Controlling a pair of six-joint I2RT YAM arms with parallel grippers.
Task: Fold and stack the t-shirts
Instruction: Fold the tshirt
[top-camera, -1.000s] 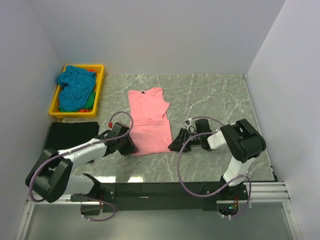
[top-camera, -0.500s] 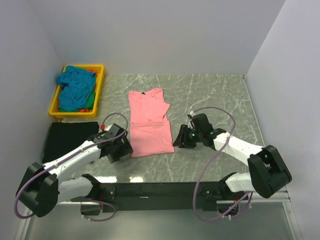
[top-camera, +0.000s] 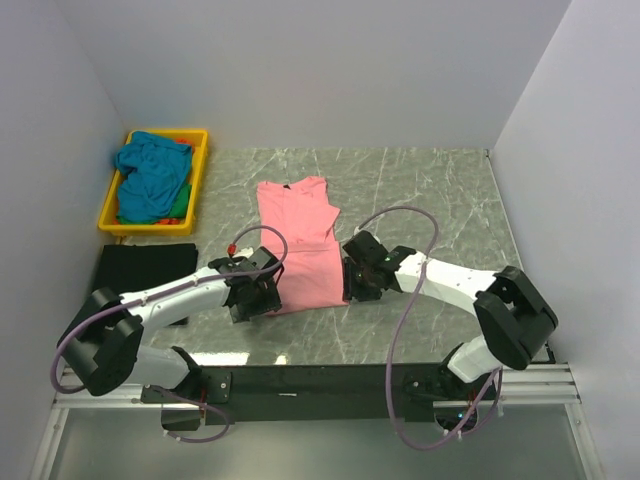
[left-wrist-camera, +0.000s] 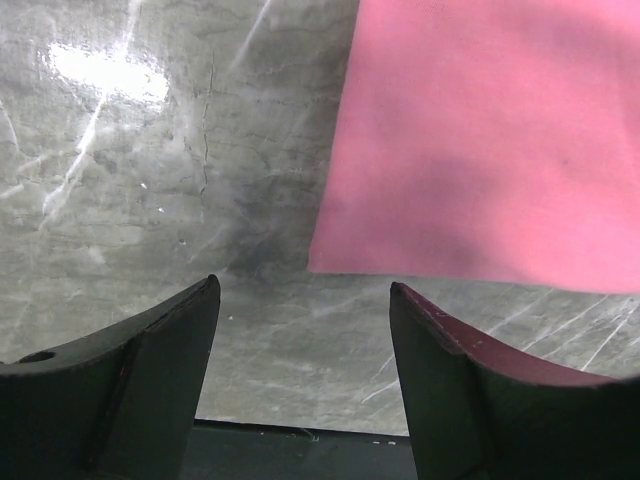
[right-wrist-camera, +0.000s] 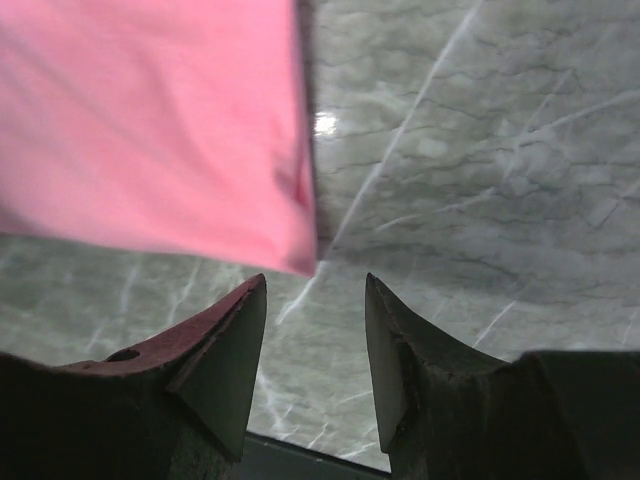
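The robot's right gripper needs to fold the hem toward the neck, so next it needs to pinch the pink t-shirt's near corner (top-camera: 346, 302) (right-wrist-camera: 305, 259), opposite the left gripper's corner.
A salmon pink t-shirt (top-camera: 296, 240) lies flat on the marble table, folded into a long strip with its neck at the far end. My left gripper (top-camera: 265, 293) sits at its near left corner. In the left wrist view the pink t-shirt (left-wrist-camera: 490, 140) lies just ahead of the left gripper (left-wrist-camera: 303, 290), which is open and empty. My right gripper (top-camera: 350, 280) is at the near right corner. In the right wrist view the right gripper (right-wrist-camera: 315, 285) is open, with the pink t-shirt's (right-wrist-camera: 150, 120) corner just beyond its fingertips. A teal blue t-shirt (top-camera: 150, 172) is heaped in the tray over bits of green and orange-red ones.
The yellow tray (top-camera: 201, 165) stands at the far left by the wall. A black cloth (top-camera: 140, 268) lies on the table in front of it, behind my left arm. Walls close the table in on the left, back and right.
The left jaws have opened wide and the right jaws a little more. Both grippers drew slightly away from the pink t-shirt's near corners, then came back in beside them.
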